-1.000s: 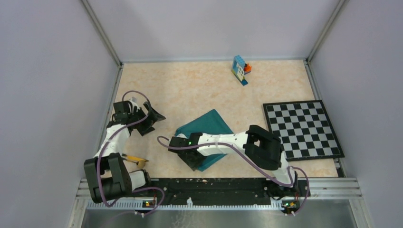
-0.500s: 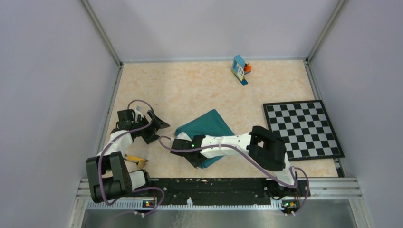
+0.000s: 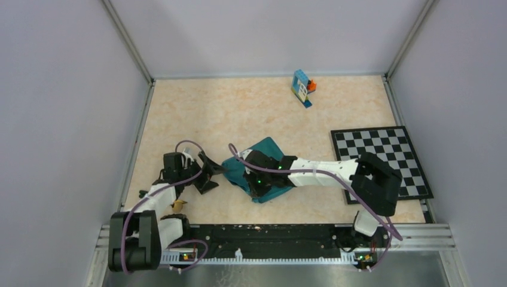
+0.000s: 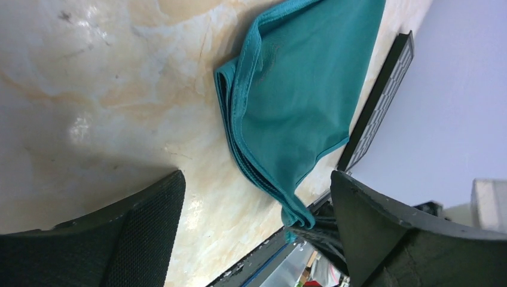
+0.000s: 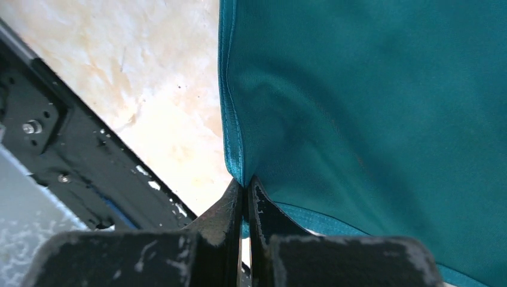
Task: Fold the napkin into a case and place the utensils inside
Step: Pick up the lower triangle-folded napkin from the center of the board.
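Observation:
My left gripper needs to fold the hem into a case next, so it should pinch the teal napkin's free corner [image 3: 226, 165] [image 4: 228, 74], along that hem from the napkin's corner in my right gripper.
The teal napkin [image 3: 263, 149] lies folded in layers on the table's middle, its near corner raised. My right gripper [image 3: 252, 182] is shut on that corner, and the right wrist view shows the hem of the napkin [image 5: 370, 89] pinched between the closed tips of the right gripper [image 5: 246, 186]. My left gripper [image 3: 213, 174] stands open just left of the cloth, low over the table. In the left wrist view the napkin [image 4: 299, 89] fills the gap ahead of the left gripper [image 4: 257, 203], apart from both fingers. One golden utensil [image 3: 178, 205] peeks out under the left arm.
A black-and-white checkerboard mat [image 3: 382, 161] lies at the right. Blue-orange toy blocks [image 3: 303, 87] stand at the back. The black rail [image 3: 269, 233] runs along the near edge, and grey walls close in the left and right sides.
The right gripper shut on the napkin's near corner and carried it up and away from the rail. The left arm swung right and nearer, up to the cloth's left edge.

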